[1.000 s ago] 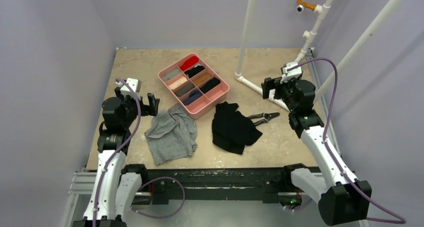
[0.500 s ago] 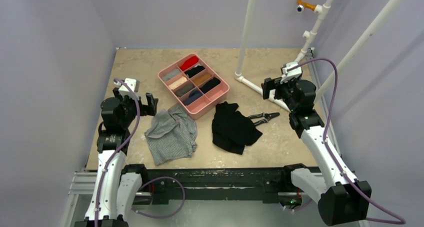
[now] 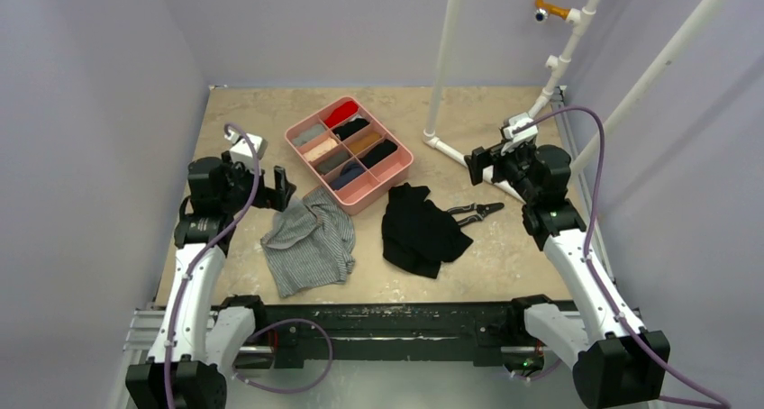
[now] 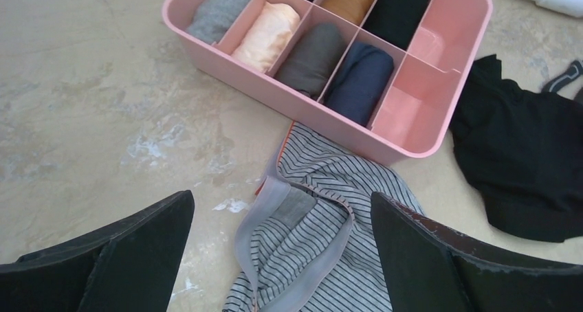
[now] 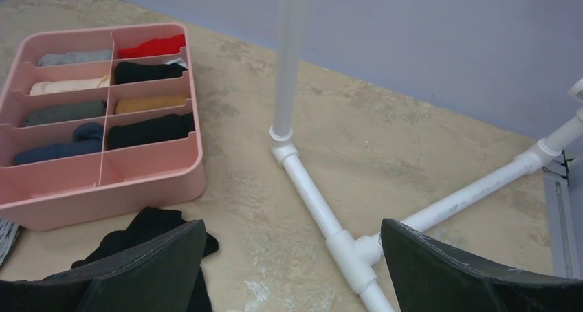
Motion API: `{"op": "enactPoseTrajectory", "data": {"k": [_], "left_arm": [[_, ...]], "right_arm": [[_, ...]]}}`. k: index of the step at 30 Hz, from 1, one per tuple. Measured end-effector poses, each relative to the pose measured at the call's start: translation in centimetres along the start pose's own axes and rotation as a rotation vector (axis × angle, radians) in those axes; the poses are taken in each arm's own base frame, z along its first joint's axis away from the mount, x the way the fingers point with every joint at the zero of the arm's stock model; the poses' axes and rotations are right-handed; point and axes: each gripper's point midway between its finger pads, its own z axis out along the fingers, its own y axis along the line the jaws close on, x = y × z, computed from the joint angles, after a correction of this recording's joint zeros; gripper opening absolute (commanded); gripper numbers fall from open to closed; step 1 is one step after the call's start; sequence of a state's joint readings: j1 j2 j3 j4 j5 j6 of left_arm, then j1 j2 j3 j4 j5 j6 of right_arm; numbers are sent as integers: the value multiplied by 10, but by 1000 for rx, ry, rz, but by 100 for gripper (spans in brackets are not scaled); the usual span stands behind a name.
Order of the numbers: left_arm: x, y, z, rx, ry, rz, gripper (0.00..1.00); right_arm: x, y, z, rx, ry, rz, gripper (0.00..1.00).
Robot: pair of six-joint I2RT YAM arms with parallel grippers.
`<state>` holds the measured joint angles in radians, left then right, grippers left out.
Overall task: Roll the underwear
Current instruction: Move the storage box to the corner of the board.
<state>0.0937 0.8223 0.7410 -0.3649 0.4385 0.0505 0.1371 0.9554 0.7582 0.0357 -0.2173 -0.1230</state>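
I need to slide the tray clear of the grey underwear (image 3: pixel 308 238) for rolling, so I should next grab the pink tray's near rim (image 3: pixel 362 203) with my left gripper at an empty section of the tray.
The grey striped underwear (image 3: pixel 308 238) with its orange-red edge lies crumpled on the table, just in front of the pink tray. In the left wrist view this grey garment (image 4: pixel 323 250) fills the space below my open left gripper (image 4: pixel 282 205). That gripper (image 3: pixel 273 189) hovers at the cloth's far-left corner and holds nothing. The black underwear (image 3: pixel 419 229) lies bunched right of centre. My right gripper (image 3: pixel 484 162) hangs open and empty over the far right of the table, beyond the black cloth (image 5: pixel 130 247).
A pink divided tray (image 3: pixel 397 168) holds several rolled garments; its two near compartments are bare. Black-handled pliers (image 3: pixel 475 213) lie right of the black cloth. A white pipe frame (image 3: pixel 448 149) stands on the table at the back right, under the right gripper (image 5: pixel 292 231).
My left arm has swung away from the near edge and to the right, bringing its gripper closer to the tray and the grey cloth. The right gripper has shifted slightly left.
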Motion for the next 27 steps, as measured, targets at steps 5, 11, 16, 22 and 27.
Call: {"op": "enactPoseTrajectory", "data": {"k": [5, 11, 16, 22, 27], "left_arm": [[8, -13, 18, 68, 64, 23, 98], [13, -23, 45, 93, 126, 81, 91], [8, -21, 63, 82, 139, 137, 84], [5, -35, 89, 126, 178, 194, 79], [23, -62, 105, 190, 239, 253, 79]], "right_arm": [[2, 6, 0, -41, 5, -19, 99], [4, 10, 0, -67, 13, -31, 99], [6, 10, 0, -70, 18, -41, 99], [8, 10, 2, -71, 23, -50, 99], [12, 10, 3, -74, 36, -50, 99]]}}
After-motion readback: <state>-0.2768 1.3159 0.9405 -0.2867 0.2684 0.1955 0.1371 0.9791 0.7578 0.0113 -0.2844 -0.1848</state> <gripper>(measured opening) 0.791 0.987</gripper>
